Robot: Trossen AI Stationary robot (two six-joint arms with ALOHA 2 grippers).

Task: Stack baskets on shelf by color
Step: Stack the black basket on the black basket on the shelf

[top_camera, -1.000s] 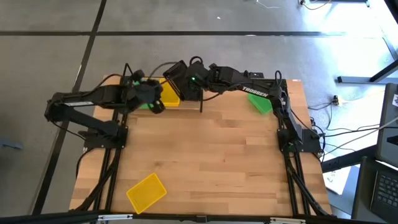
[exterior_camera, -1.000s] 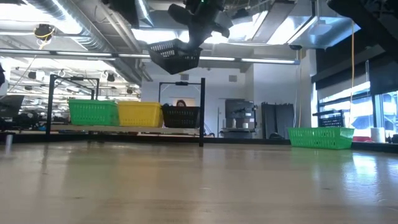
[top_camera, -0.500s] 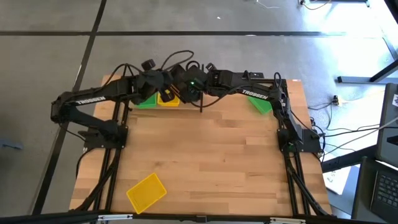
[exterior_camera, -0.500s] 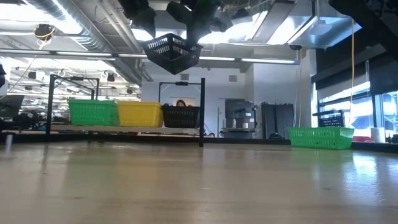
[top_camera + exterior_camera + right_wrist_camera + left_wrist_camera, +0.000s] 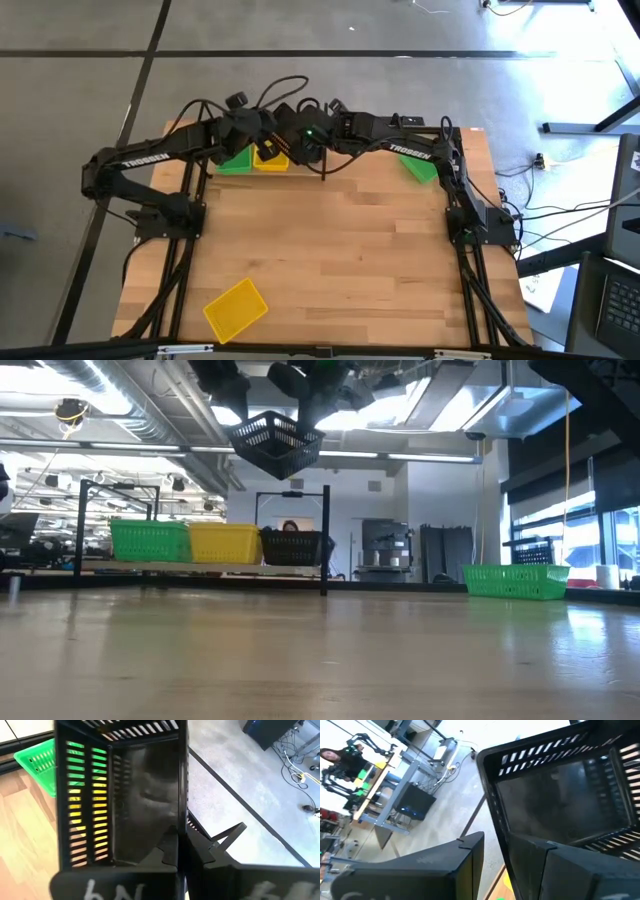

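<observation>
I need to grab the tilted black basket by its rim with my left gripper. That leaves the black basket's bottom free to settle into the other black basket on the shelf.
A black basket hangs tilted in the air above the shelf. My right gripper is shut on it from above. My left gripper is open beside the basket's other end. In the left wrist view its fingers stand on either side of the basket's wall; I cannot tell whether they touch it. On the shelf board a green basket, a yellow basket and a black one rest on their bottoms in a row. My right gripper holds the raised black basket by one wall, at its rim. One finger is inside the basket and one outside. The fingers come from above. The basket is lifted clear and hangs tilted below them, above the shelf's right end.
A green basket lies on the table near the far right corner, right of the shelf. A yellow basket lies near the near left corner. A black shelf post stands by the shelf's black basket. The middle of the tabletop is bare wood.
My left gripper has moved toward the far edge and right, up to the held black basket. It now stands at the basket's left end. The basket has turned and tipped a little in my right gripper, staying aloft.
</observation>
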